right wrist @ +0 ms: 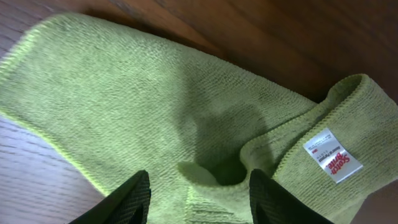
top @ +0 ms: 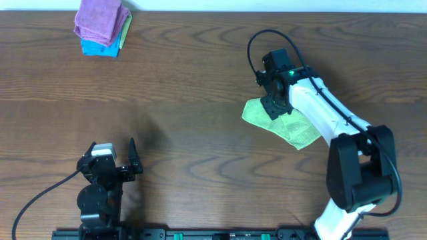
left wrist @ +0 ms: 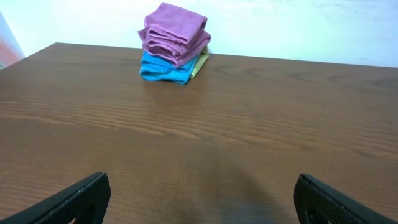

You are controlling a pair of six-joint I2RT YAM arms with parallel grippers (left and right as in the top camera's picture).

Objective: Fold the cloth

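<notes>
The right gripper grabs the light green cloth by the raised fold at its folded-over edge (top: 277, 115) (right wrist: 209, 183) next, to spread it for folding.
A light green cloth (top: 293, 127) lies partly folded on the wooden table at the right of centre. In the right wrist view the green cloth (right wrist: 124, 93) fills the frame, with a folded-over edge and a white label (right wrist: 333, 155) at the right. My right gripper (top: 275, 107) is right over the cloth's left part. Its fingers (right wrist: 199, 199) are open, with a raised fold of cloth between them. My left gripper (top: 113, 163) is open and empty near the front left edge, far from the cloth. Its fingers (left wrist: 202, 199) show only bare wood between them.
A stack of folded cloths, purple (top: 100, 19) on top of blue (top: 100, 47), sits at the far left corner of the table; the stack also shows in the left wrist view (left wrist: 175, 40). The right arm's white links reach over the cloth's right side.
</notes>
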